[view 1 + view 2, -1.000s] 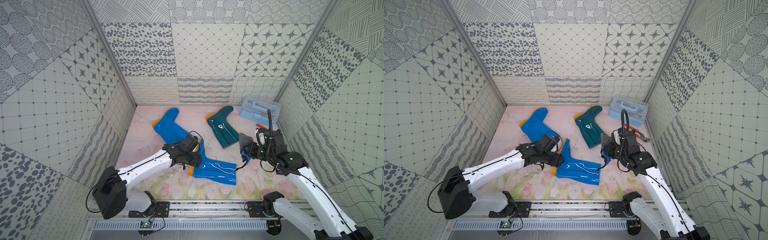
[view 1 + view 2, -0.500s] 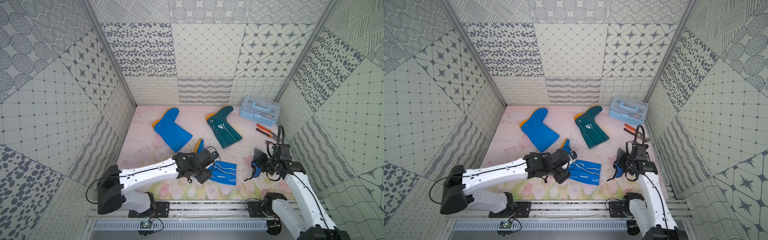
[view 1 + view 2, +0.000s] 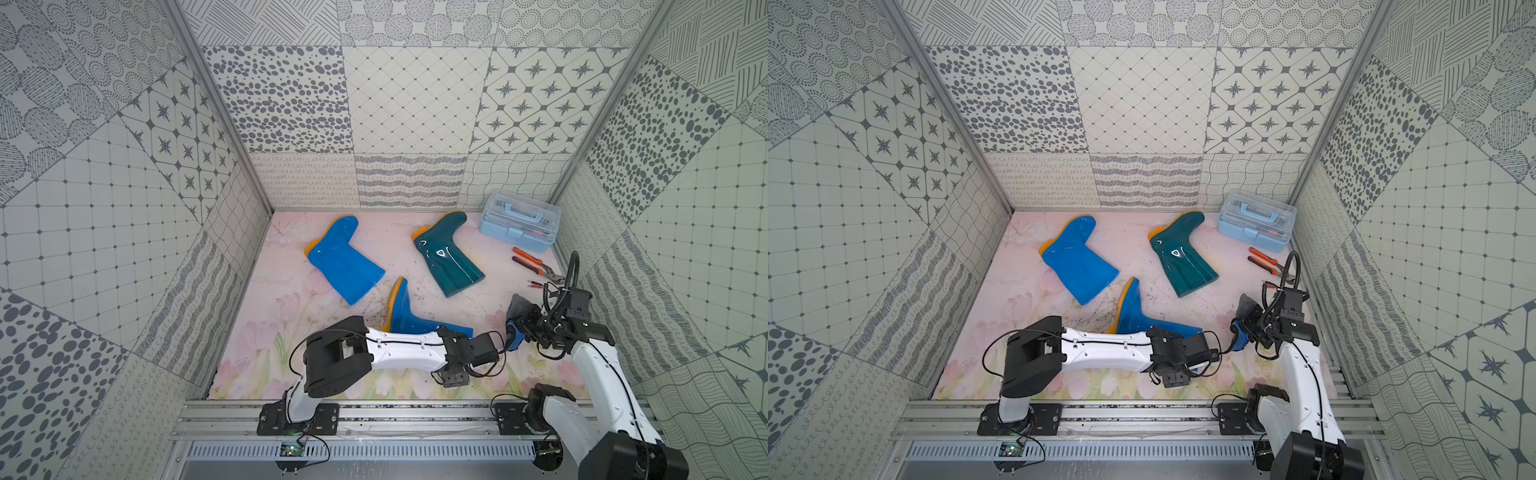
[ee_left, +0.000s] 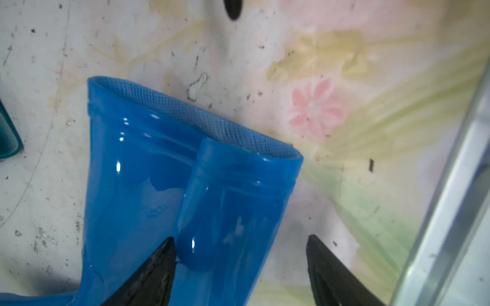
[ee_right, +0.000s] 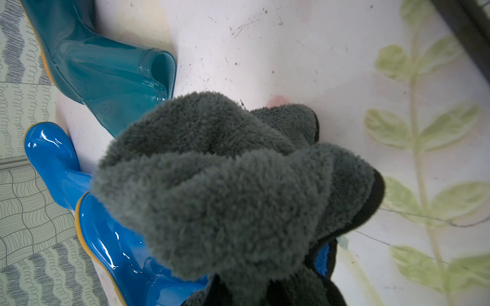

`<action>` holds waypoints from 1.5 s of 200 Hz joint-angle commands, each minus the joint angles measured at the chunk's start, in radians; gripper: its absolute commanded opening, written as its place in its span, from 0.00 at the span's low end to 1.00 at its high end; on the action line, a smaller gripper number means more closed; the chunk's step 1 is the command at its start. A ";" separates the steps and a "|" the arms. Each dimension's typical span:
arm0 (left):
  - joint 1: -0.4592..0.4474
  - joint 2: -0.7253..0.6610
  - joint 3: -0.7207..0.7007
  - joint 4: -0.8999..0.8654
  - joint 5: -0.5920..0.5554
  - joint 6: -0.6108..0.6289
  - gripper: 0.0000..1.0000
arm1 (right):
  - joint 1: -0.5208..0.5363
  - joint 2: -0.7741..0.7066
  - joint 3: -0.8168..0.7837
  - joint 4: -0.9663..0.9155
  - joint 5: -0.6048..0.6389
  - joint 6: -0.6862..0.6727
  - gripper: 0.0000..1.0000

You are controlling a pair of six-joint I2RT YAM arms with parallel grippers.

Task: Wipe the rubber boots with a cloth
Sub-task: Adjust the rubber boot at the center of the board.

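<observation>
The left gripper has to turn the near blue boot, so it needs to grab the boot's side edge near the boot's opening and leave the boot's foot free to wipe.
Three rubber boots lie on the floral mat. One blue boot (image 3: 343, 262) is at the back left, and the teal boot (image 3: 446, 257) lies right of it. The near blue boot (image 3: 401, 311) (image 4: 159, 185) is partly covered by my left arm. My left gripper (image 3: 484, 349) (image 4: 241, 238) hovers open over that boot's shaft end, one finger above the blue rubber and one above the mat. My right gripper (image 3: 525, 328) (image 5: 242, 278) is shut on the bunched dark grey cloth (image 3: 519, 309) (image 5: 225, 185), held just right of the shaft opening. The cloth hides its fingertips.
A light-blue toolbox (image 3: 517, 226) stands at the back right, with orange-handled pliers (image 3: 534, 266) on the mat in front of it. Patterned walls close in three sides. A metal rail (image 3: 415, 415) runs along the front edge.
My left arm swung from the near blue boot's foot end towards the front right, over its shaft opening. My right arm drew back to the right with the cloth, then edged slightly further right.
</observation>
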 commanded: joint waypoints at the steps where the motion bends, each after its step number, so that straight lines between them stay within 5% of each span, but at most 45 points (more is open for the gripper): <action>1: -0.006 0.088 0.061 0.078 -0.045 0.074 0.78 | -0.005 0.004 0.001 0.036 -0.026 -0.020 0.00; 28: -0.006 0.139 0.111 0.072 -0.085 0.047 0.63 | -0.005 0.004 0.001 0.033 -0.048 -0.022 0.00; 59: -0.002 0.136 0.157 0.023 -0.150 -0.003 0.00 | -0.004 -0.013 -0.004 0.033 -0.076 -0.020 0.00; 98: 0.025 0.080 0.261 -0.087 -0.212 -0.043 0.00 | -0.005 -0.042 -0.012 0.036 -0.144 -0.008 0.00; 149: 0.086 0.066 0.598 -0.170 -0.066 -0.064 0.00 | -0.004 -0.146 0.155 -0.069 -0.212 0.029 0.00; 189: 0.126 0.117 0.848 -0.202 -0.021 -0.078 0.00 | -0.001 -0.130 0.242 -0.152 -0.135 -0.010 0.00; 260: 0.184 -0.119 0.648 0.061 0.011 -0.251 0.00 | 0.000 -0.042 0.194 -0.078 -0.126 -0.010 0.00; 300: 0.221 -0.093 0.721 0.115 -0.005 -0.298 0.00 | 0.049 -0.015 0.158 -0.064 -0.145 -0.001 0.00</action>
